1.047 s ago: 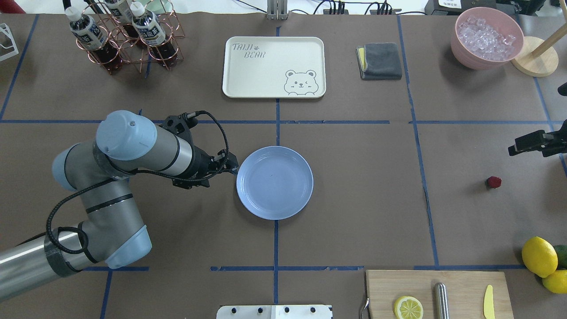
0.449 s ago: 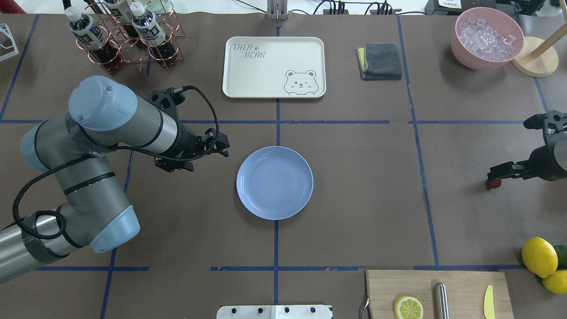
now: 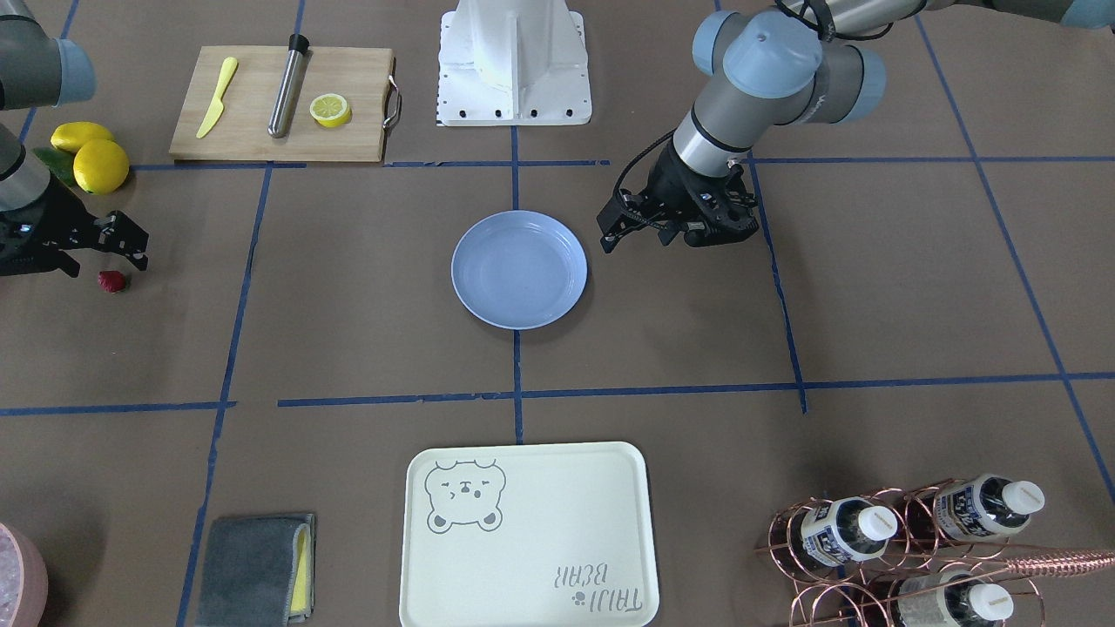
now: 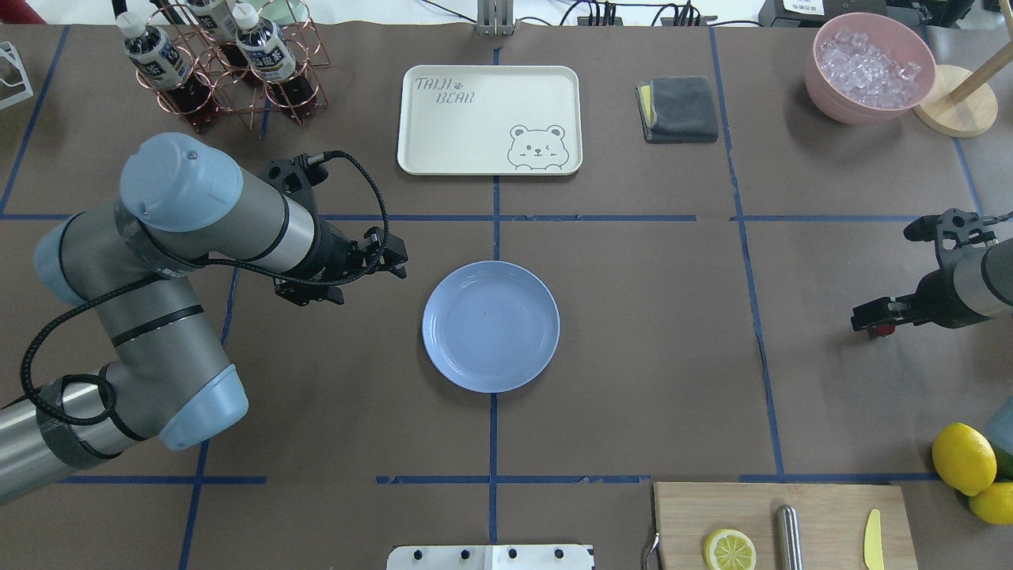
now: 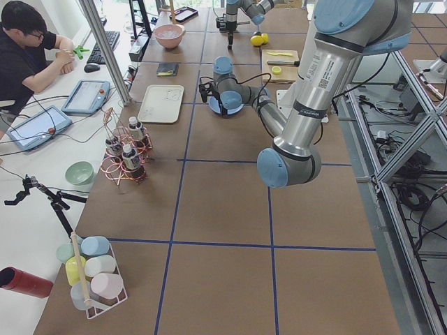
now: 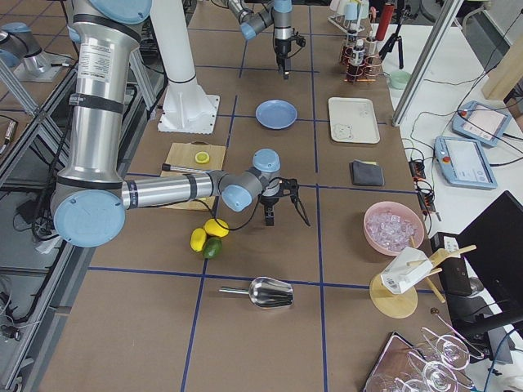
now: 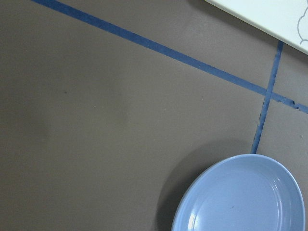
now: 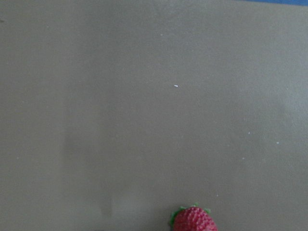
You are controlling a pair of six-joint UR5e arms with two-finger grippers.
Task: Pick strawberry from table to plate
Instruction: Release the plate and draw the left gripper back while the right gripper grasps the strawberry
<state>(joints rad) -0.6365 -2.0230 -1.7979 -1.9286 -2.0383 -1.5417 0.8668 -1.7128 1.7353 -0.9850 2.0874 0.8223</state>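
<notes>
My right gripper is going to grab the small strawberry by its red body (image 3: 111, 281) next, to bring it to the pale blue plate (image 3: 519, 270).
The strawberry (image 3: 111, 280) lies on the brown table (image 4: 649, 356) at the robot's far right. It shows as a red speck (image 4: 882, 329) under the right arm and at the bottom edge of the right wrist view (image 8: 194, 220). My right gripper (image 3: 135, 246) hovers just over and beside it, fingers apart and holding nothing. The pale blue plate (image 4: 491, 326) sits bare at the table's centre. My left gripper (image 4: 398, 261) is open a short way off the plate's left rim. The left wrist view catches part of the plate (image 7: 240, 197).
A cream bear tray (image 4: 489, 119) lies beyond the plate. A cutting board (image 4: 783, 514) with a lemon half, a metal rod and a yellow knife sits near the robot. Lemons (image 4: 963, 457), a grey cloth (image 4: 679, 108), a pink ice bowl (image 4: 869, 67) and a bottle rack (image 4: 229, 71) stand around.
The left gripper drew back from the plate's rim toward the left. The right arm swung in over the strawberry and now partly covers it.
</notes>
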